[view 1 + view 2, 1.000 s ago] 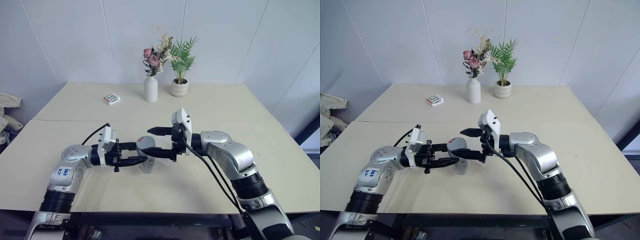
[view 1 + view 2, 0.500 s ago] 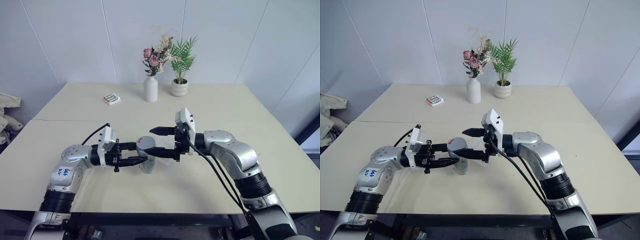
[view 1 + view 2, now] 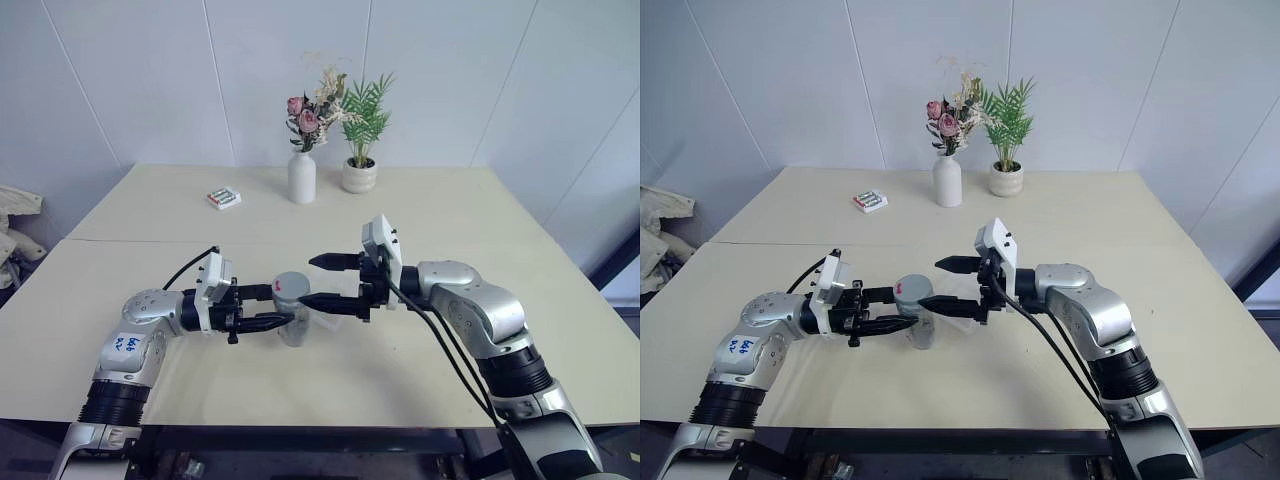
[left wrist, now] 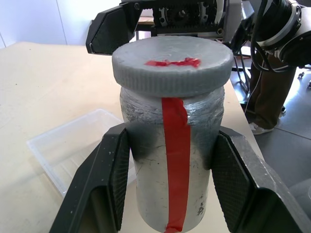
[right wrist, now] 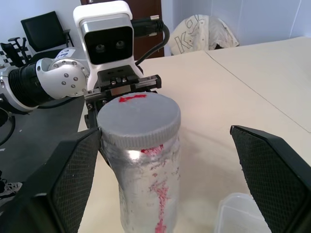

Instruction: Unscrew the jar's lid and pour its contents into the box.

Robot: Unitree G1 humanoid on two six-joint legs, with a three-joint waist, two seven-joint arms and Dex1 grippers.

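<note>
The grey lid [image 5: 139,119] on the silver jar [image 5: 148,189] is beyond my right gripper's fingers, so I should move that gripper toward the lid first and then close on it.
The jar [image 3: 293,322], a silver cylinder with a red stripe, is held upright just above the table, my left gripper [image 3: 286,306] shut on its body. Its grey lid [image 4: 172,65] sits on top, marked with red. The contents are hidden inside. My right gripper [image 3: 308,280] hovers open just right of the lid, pointing at it, and its fingers [image 5: 73,179] touch nothing. The box [image 4: 73,155], a clear shallow tray, lies on the table right behind the jar.
At the back of the beige table [image 3: 420,360] stand a white vase of flowers [image 3: 301,177] and a potted plant [image 3: 359,175]. A small white pack [image 3: 224,197] lies to their left. A seam crosses the tabletop behind the arms.
My right gripper has edged slightly to the right, still open, so its fingertips stand beside the lid instead of around it. The left gripper and jar have kept still.
</note>
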